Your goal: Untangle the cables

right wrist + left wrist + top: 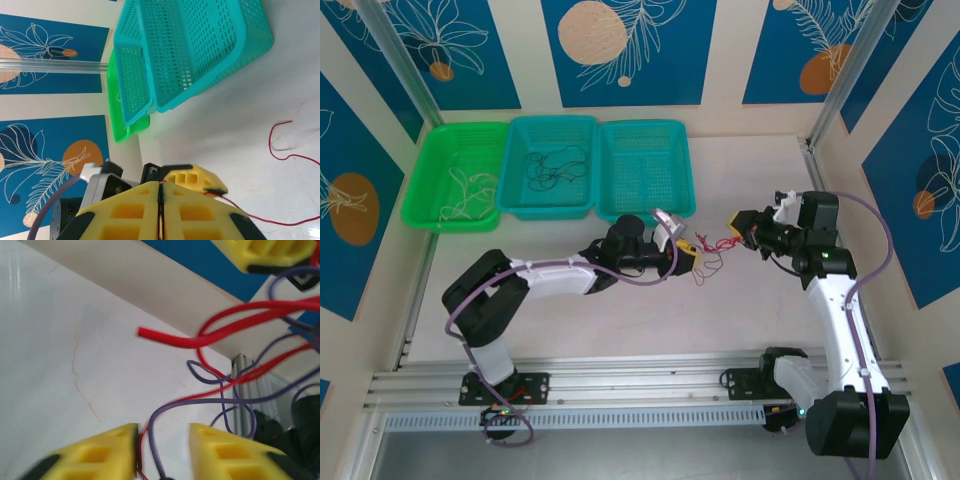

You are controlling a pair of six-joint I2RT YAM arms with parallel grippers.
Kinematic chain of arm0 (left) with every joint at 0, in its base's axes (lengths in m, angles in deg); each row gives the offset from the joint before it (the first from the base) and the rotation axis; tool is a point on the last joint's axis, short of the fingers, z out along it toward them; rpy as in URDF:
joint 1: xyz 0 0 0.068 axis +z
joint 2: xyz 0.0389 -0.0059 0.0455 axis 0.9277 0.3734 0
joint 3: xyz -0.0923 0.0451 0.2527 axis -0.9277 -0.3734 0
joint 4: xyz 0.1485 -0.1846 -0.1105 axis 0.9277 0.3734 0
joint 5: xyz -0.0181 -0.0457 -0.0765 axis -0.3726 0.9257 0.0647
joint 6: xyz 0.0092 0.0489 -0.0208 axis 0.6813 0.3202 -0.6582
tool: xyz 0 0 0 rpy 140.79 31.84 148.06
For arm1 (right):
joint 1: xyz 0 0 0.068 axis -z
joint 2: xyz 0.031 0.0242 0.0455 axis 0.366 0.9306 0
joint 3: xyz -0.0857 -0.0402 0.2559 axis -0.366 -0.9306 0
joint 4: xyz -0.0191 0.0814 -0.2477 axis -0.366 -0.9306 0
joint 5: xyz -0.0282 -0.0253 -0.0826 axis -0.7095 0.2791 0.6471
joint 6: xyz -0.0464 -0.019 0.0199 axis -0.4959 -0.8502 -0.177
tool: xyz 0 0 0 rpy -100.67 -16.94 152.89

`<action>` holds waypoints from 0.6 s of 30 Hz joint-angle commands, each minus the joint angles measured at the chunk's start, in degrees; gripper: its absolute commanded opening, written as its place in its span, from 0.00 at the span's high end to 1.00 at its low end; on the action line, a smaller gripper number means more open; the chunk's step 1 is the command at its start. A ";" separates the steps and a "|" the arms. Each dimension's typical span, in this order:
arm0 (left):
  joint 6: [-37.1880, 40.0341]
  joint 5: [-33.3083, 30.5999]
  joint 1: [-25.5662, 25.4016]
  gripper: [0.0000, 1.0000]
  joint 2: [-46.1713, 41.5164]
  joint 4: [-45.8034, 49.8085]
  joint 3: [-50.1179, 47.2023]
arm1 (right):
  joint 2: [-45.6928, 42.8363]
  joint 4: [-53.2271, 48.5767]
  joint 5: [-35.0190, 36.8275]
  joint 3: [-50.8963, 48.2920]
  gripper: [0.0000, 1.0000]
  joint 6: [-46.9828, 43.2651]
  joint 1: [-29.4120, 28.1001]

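My right gripper needs to keep holding the red wire [717, 244] and should lower about 5 cm and move about 2 cm outward before it lets go. The wire's parts pass loose through my open left gripper, so if I opened my right gripper now, the wire would drop.
The red wire [717, 244] is strung between my two grippers at mid-table, with loose loops [280, 145] lying on the white surface. My right gripper [741, 226] is shut, and the red wire runs into the seam of its yellow fingers [161, 187]. My left gripper [686, 252] is open. A red strand [240, 322] and a thin dark purplish wire [153, 435] pass through its gap [162, 432], the red one against the left finger. Black wires [552, 168] lie in the middle basket and whitish wires [460, 195] in the green basket.
Three baskets line the back: green [430, 150], teal [582, 130] and a second teal one [670, 135] with nothing in it. The two grippers are close together. Thick lilac arm cords [885, 230] loop off each arm. A rail [620, 375] runs along the near edge.
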 commanded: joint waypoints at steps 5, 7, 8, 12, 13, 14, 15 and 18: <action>0.15 -2.57 0.19 1.00 -4.91 -2.36 -2.30 | -1.13 -3.53 4.89 1.36 1.00 -0.57 2.07; 1.10 -4.34 0.34 1.00 -7.02 -0.02 -3.33 | -1.10 -4.65 7.11 1.18 1.00 -2.19 3.34; 1.81 -5.20 0.38 1.00 -8.16 0.91 -3.96 | -1.08 -5.37 8.14 1.10 1.00 -3.12 4.35; 2.77 -8.82 1.43 1.00 -12.94 4.03 -6.98 | -0.88 -6.59 8.92 -0.72 1.00 -4.68 12.41; 2.81 -9.61 1.71 1.00 -13.98 4.74 -7.59 | -0.90 -6.23 7.63 -1.72 1.00 -4.34 15.03; 2.89 -10.19 2.24 1.00 -15.17 5.76 -8.22 | -0.80 -5.60 5.82 -2.86 1.00 -3.96 18.28; 2.96 -10.87 2.74 1.00 -16.19 6.86 -8.83 | -0.67 -4.92 4.16 -3.94 1.00 -3.32 21.20; 2.84 -12.23 4.37 1.00 -18.94 8.62 -11.04 | -0.38 -4.01 1.74 -6.28 1.00 -1.44 27.22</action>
